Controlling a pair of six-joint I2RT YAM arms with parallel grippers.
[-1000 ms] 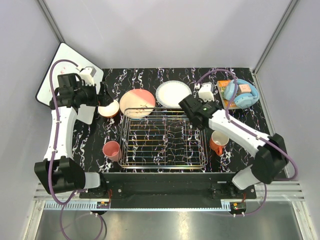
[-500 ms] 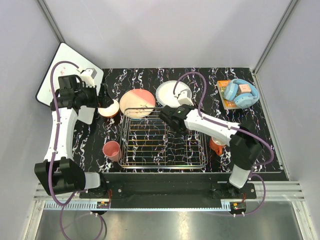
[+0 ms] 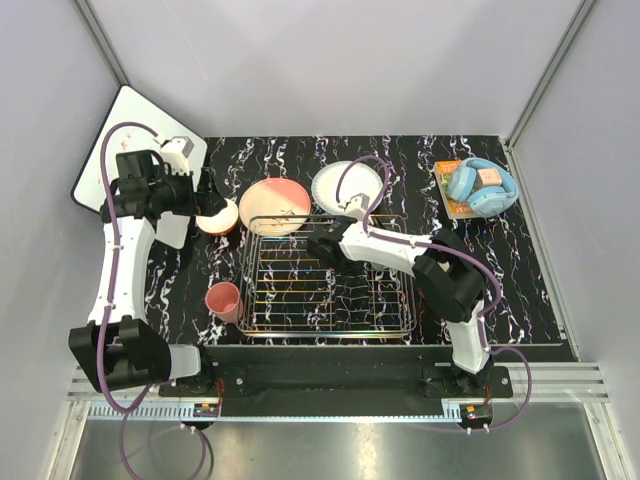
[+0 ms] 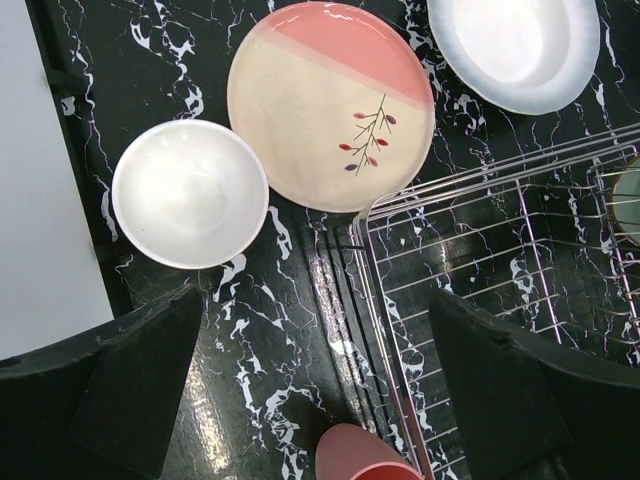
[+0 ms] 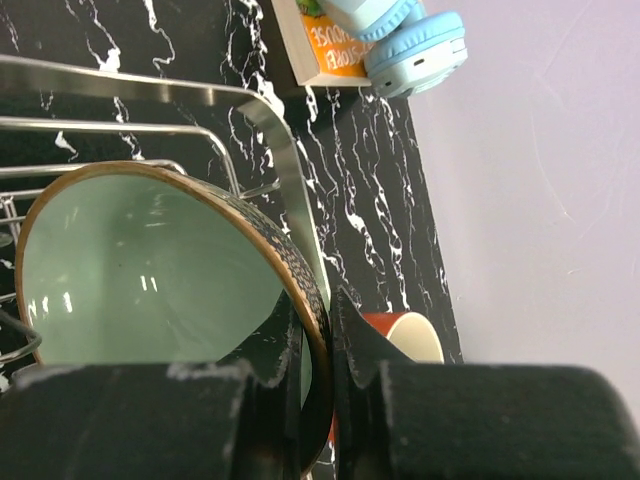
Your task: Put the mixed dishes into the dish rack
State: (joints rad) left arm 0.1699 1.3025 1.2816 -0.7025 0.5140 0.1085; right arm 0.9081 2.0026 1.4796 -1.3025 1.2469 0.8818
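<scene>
The mint-green bowl has its lower edge behind a wire and would stay tilted in the rack (image 3: 325,278), so my right gripper should open its fingers.
My right gripper (image 5: 322,365) is shut on the rim of the mint-green bowl (image 5: 140,265), holding it tilted over the back of the dish rack (image 3: 325,278); in the top view it (image 3: 322,248) is over the rack's back middle. My left gripper (image 3: 205,188) is open and empty, above the orange bowl with cream inside (image 4: 190,193). The pink plate (image 4: 330,105) and white plate (image 4: 515,50) lie flat behind the rack. The small pink cup (image 3: 222,300) stands left of the rack. The orange mug (image 5: 405,335) shows in the right wrist view; my right arm hides it in the top view.
Light-blue headphones (image 3: 480,185) lie on an orange box at the back right. A white board (image 3: 125,135) leans at the back left. The rack's rim (image 4: 385,330) runs far below my left fingers. Grey walls close in both sides.
My right arm has swung left with the mint-green bowl, from the rack's back right corner to its back middle, elbow folded over the mug. The left arm has stayed still.
</scene>
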